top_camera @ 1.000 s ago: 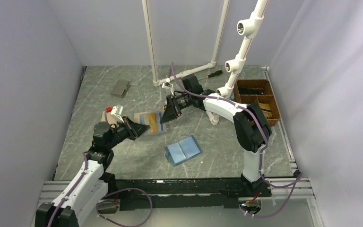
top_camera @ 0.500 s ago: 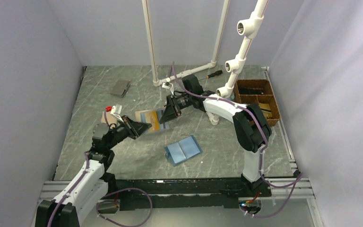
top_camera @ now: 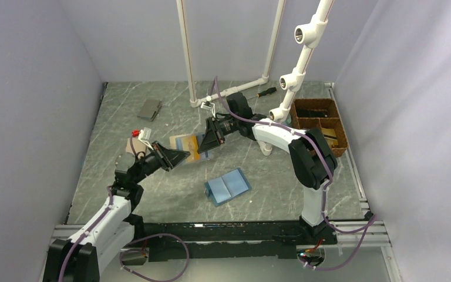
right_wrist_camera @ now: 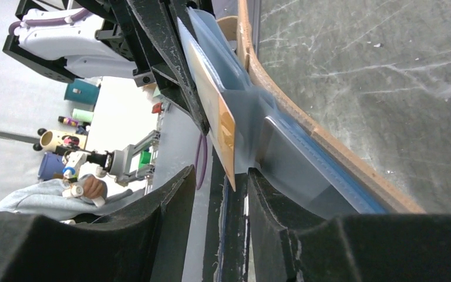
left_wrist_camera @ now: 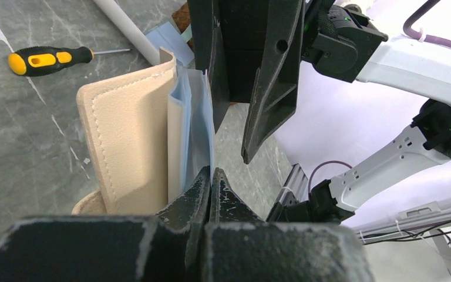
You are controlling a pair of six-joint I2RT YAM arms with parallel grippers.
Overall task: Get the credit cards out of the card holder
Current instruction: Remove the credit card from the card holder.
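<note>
The free corner (right_wrist_camera: 232, 177) of the orange credit card (right_wrist_camera: 220, 126) reaches between my right gripper's fingers and closing would catch it, so it is now time to close.
The card holder (top_camera: 183, 143), tan outside with blue-grey panels inside, hangs open above the table between my two grippers. My left gripper (top_camera: 182, 156) is shut on the edge of a blue-grey panel (left_wrist_camera: 191, 129), and its tips (left_wrist_camera: 210, 176) meet on it beside the tan cover (left_wrist_camera: 129, 141). My right gripper (top_camera: 203, 147) faces it from the other side, open. An orange credit card (right_wrist_camera: 220, 126) sticks out of a pocket (right_wrist_camera: 293, 158), its corner lying between the right gripper's (right_wrist_camera: 220, 182) fingers with a gap on one side.
A light-blue bifold (top_camera: 228, 185) lies open on the table nearer the bases. A small grey wallet (top_camera: 150, 109) sits at the back left. A white pipe frame (top_camera: 235, 91), a screwdriver (top_camera: 265, 92) and a brown basket (top_camera: 320, 123) stand behind and to the right.
The right gripper's jaws have spread a little wider around the card's edge. The left gripper has lifted the card holder slightly toward the back.
</note>
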